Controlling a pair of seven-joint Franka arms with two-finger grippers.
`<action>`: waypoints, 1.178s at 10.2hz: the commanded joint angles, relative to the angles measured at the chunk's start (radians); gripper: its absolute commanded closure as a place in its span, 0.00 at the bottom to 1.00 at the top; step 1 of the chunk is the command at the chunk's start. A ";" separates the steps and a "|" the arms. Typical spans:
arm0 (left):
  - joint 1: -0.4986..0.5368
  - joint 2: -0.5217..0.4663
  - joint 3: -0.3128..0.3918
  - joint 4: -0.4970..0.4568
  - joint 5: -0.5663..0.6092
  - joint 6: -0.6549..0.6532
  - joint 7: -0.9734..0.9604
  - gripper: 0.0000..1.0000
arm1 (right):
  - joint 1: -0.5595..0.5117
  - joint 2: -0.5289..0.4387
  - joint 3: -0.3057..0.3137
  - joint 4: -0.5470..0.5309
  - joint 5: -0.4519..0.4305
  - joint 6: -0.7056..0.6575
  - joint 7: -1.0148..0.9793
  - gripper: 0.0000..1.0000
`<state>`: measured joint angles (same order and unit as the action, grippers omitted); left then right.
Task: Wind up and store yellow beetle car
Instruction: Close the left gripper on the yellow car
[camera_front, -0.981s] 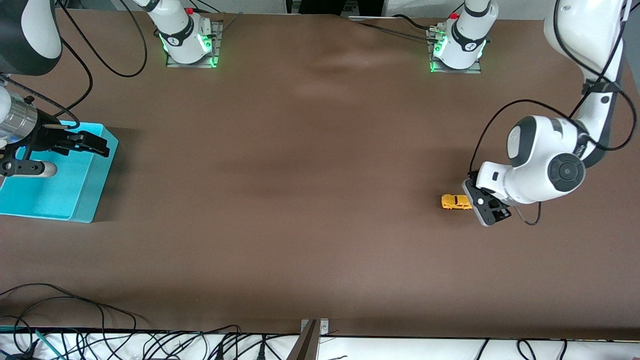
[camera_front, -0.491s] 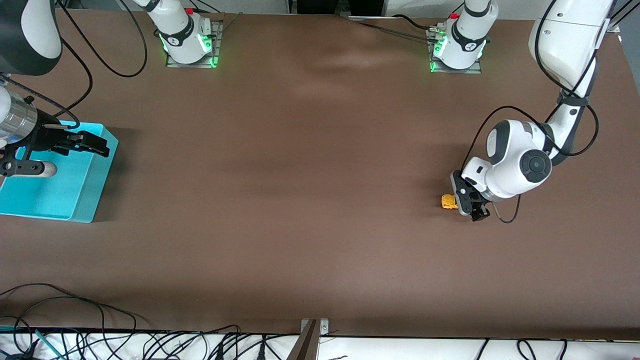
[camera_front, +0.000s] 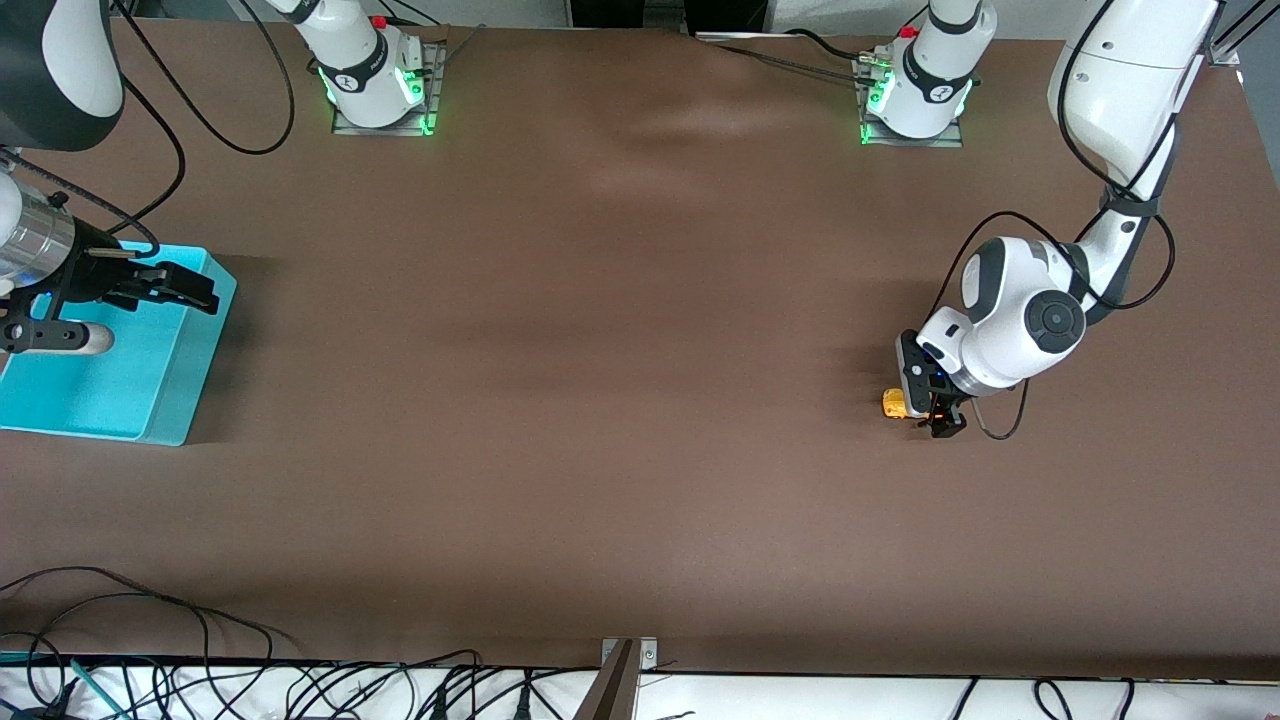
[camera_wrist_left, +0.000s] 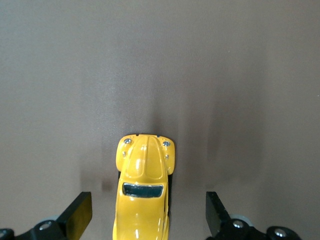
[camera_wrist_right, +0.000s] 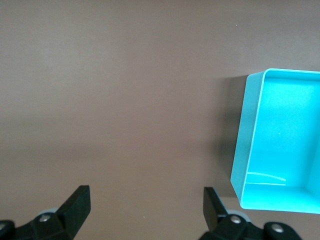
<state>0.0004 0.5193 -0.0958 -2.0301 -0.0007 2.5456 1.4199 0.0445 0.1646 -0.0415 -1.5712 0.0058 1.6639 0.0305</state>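
My left gripper's fingers stand on either side of the yellow beetle car's rear body (camera_wrist_left: 140, 220), so it is time to close. Closing now would catch the car.
The yellow beetle car (camera_front: 893, 404) stands on the brown table toward the left arm's end. My left gripper (camera_front: 928, 408) is down at the table over the car's rear and hides most of it. In the left wrist view the car (camera_wrist_left: 143, 190) sits between the two open fingers of the left gripper (camera_wrist_left: 147, 216), with a gap on each side. My right gripper (camera_front: 170, 287) hangs open and empty over the edge of the blue bin (camera_front: 150, 390) and waits. The right wrist view shows the right gripper (camera_wrist_right: 145, 210) open over bare table beside the bin (camera_wrist_right: 280, 145).
The blue bin is empty and stands at the right arm's end of the table. Both arm bases (camera_front: 375, 80) (camera_front: 915, 90) stand along the table's farthest edge. Cables (camera_front: 200, 680) lie along the edge nearest the camera.
My left gripper has come down and moved over the car, so that its open fingers now straddle the car. The car and the right arm have not moved.
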 joint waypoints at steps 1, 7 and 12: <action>0.009 -0.001 -0.004 -0.010 -0.004 0.021 0.031 0.05 | 0.002 0.009 0.000 0.023 -0.001 -0.013 0.005 0.00; 0.012 0.005 -0.002 -0.006 0.025 0.021 0.030 0.86 | 0.002 0.009 0.000 0.023 0.000 -0.013 0.003 0.00; 0.015 0.018 -0.002 -0.001 0.027 0.012 0.042 0.94 | 0.002 0.009 0.000 0.023 0.000 -0.012 0.005 0.00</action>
<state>0.0026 0.5222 -0.0948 -2.0340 0.0033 2.5536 1.4392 0.0445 0.1646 -0.0415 -1.5712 0.0059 1.6639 0.0305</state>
